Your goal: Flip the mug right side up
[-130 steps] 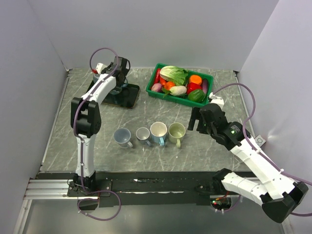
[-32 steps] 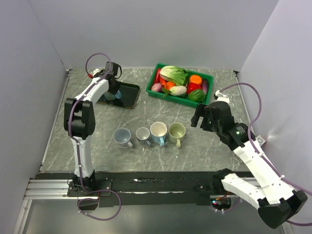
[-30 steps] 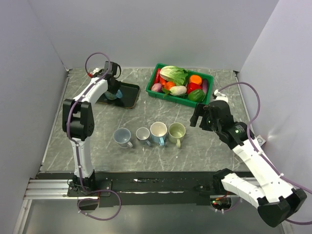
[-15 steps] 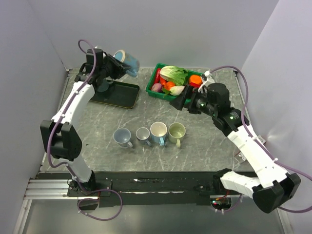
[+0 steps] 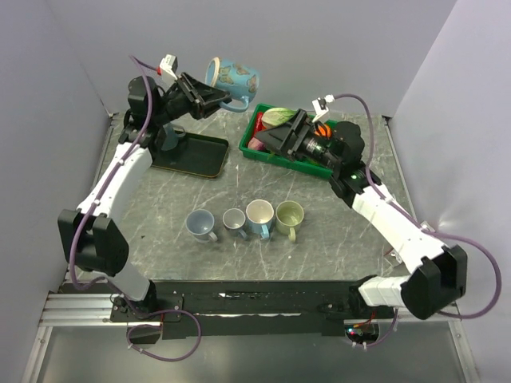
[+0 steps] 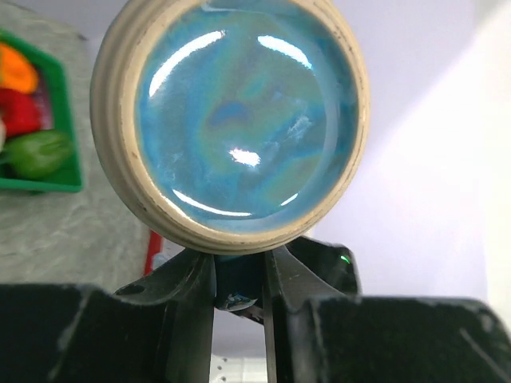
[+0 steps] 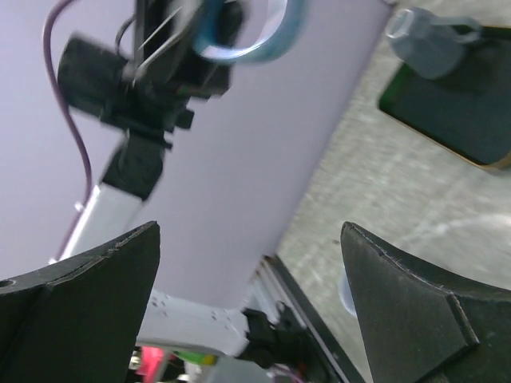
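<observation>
My right gripper grabs the blue mug by its handle (image 5: 241, 106) (image 7: 275, 47) next, from the end opposite the mug's base, to set the mug upright.
A blue mug (image 5: 233, 78) with a cream ring round its base hangs in the air above the table's far edge, tipped on its side. My left gripper (image 5: 209, 96) is shut on it. In the left wrist view the glazed base (image 6: 230, 120) faces the camera, and the fingers (image 6: 188, 291) pinch a blue part of the mug just below it. My right gripper (image 5: 275, 140) is raised over the green basket, wide open and empty, pointing left. In the right wrist view the mug (image 7: 251, 32) is a blur at the top, far beyond the fingertips (image 7: 120, 291).
Several upright mugs (image 5: 259, 215) stand in a row mid-table. The green basket (image 5: 339, 152) of vegetables sits at the back, partly hidden behind the right gripper. A dark tray (image 5: 196, 159) lies back left, with a grey object (image 7: 427, 40) on it.
The left arm has lifted the blue mug off the tray, up and to the right. The right arm has swung up and left over the basket, still open.
</observation>
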Available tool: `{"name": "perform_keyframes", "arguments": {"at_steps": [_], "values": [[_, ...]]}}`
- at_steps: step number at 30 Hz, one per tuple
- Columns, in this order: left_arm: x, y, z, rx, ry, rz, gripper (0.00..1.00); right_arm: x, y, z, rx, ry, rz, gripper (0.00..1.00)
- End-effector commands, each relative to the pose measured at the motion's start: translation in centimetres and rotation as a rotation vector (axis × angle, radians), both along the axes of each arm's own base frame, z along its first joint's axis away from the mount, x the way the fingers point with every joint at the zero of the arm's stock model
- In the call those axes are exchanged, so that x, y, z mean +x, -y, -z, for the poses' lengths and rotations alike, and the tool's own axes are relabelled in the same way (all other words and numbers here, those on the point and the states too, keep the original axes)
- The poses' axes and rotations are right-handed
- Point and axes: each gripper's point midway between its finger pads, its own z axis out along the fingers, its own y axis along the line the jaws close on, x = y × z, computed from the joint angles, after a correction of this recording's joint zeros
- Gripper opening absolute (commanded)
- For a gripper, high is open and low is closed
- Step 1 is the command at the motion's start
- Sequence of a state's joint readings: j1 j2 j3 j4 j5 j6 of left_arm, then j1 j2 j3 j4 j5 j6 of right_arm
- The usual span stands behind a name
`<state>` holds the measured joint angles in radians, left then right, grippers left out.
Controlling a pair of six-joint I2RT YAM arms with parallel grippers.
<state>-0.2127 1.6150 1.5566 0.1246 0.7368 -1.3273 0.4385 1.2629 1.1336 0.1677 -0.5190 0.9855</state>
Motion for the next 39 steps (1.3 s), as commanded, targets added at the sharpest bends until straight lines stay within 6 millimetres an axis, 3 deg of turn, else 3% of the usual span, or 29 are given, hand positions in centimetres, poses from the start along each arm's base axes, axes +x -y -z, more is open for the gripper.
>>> {"name": "perform_keyframes", "arguments": {"at_steps": [1, 5, 6, 10, 17, 21, 28, 34, 37, 39], "values": [[-9.0, 0.0, -11.6, -0.173, 0.403, 0.157, 0.01, 0.2, -1.0, -6.4, 0.182, 0.13, -0.064, 1.0], [-10.7, 0.6, -12.3, -0.184, 0.439, 0.188, 0.01, 0.2, -1.4, -9.1, 0.185, 0.236, -0.087, 1.0], [-11.1, 0.7, -12.6, -0.185, 0.452, 0.193, 0.01, 0.2, -1.3, -10.7, 0.18, 0.276, -0.08, 1.0], [-12.5, 1.3, -13.4, -0.197, 0.492, 0.216, 0.01, 0.0, -1.3, -13.0, 0.194, 0.348, -0.092, 1.0], [-13.5, 2.1, -13.8, -0.218, 0.514, 0.259, 0.01, 0.1, -1.5, -13.6, 0.265, 0.325, -0.101, 0.99], [-13.8, 2.4, -13.8, -0.23, 0.517, 0.267, 0.01, 0.3, -2.1, -13.9, 0.264, 0.301, -0.1, 0.84], [-13.8, 2.6, -13.3, -0.226, 0.508, 0.247, 0.01, 0.6, -2.2, -13.9, 0.327, 0.277, -0.046, 0.76], [-14.0, 2.7, -12.9, -0.221, 0.503, 0.24, 0.01, 0.9, -1.9, -13.4, 0.356, 0.241, -0.009, 0.61], [-13.7, 2.8, -12.4, -0.212, 0.483, 0.228, 0.01, 1.2, -1.5, -12.8, 0.338, 0.228, 0.029, 0.51], [-13.4, 2.9, -11.9, -0.202, 0.471, 0.225, 0.01, 1.0, -1.4, -13.0, 0.334, 0.232, 0.034, 0.34]]}}
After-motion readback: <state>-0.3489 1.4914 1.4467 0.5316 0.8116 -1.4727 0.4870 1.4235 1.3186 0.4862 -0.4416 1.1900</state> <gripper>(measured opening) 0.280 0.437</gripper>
